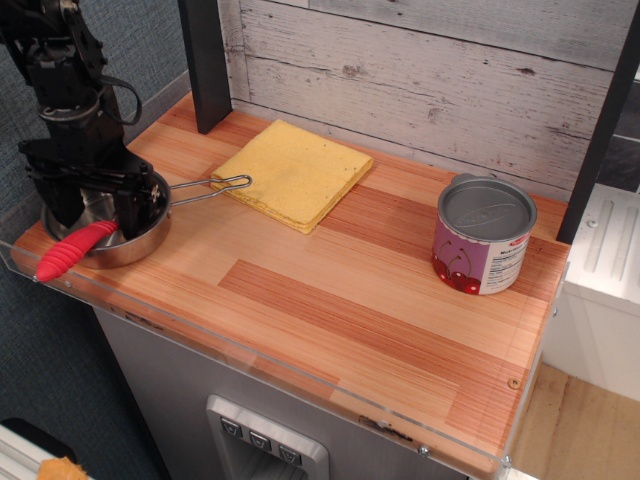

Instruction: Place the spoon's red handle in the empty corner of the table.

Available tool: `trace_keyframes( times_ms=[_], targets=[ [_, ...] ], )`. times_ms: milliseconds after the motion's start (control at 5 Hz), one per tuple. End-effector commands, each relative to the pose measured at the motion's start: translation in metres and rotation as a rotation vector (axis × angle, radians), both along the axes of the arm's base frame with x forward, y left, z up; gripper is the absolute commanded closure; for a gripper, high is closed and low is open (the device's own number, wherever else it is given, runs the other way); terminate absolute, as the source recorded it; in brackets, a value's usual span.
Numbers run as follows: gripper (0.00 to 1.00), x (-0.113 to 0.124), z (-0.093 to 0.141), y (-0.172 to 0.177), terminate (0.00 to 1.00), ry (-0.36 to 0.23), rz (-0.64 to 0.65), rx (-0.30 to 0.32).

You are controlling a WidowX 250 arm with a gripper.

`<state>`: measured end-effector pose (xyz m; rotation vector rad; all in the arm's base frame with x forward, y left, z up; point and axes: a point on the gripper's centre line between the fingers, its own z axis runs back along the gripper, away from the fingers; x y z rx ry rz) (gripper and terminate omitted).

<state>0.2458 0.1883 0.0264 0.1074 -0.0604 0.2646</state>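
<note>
The gripper grabs the spoon's neck where the red handle [75,249] begins next, to set the spoon in the empty corner [485,400].
The spoon's red handle [75,249] sticks out over the front-left rim of a steel pan [140,238], pointing at the table's left front edge. Its steel bowl lies inside the pan, hidden behind my gripper. My gripper [95,207] is down inside the pan just behind the handle. It is open, with its two black fingers [131,208] wide apart and nothing visibly between them. The bare corner [490,400] with a small dark screw mark is at the front right of the table [350,300], far from the spoon.
A folded yellow cloth [293,172] lies at the back middle, next to the pan's wire handle [215,186]. A cherry can [482,235] stands at the right. A dark post [205,60] rises at the back left. A clear plastic rim [250,345] runs along the front edge.
</note>
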Motion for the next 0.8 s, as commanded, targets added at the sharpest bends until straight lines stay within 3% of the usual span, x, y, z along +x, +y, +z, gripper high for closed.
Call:
trace_keyframes(
  times_ms=[0,200,400,600],
  targets=[
    [0.0,0.002,0.004,0.001,0.0,-0.011,-0.001,0.025],
    [0.0,0.004,0.002,0.0,0.0,-0.003,-0.006,0.029],
    [1.0,0.007,0.006,-0.001,0.0,-0.013,-0.013,0.034],
    [1.0,0.012,0.021,0.002,0.0,-0.042,-0.007,0.035]
  ],
)
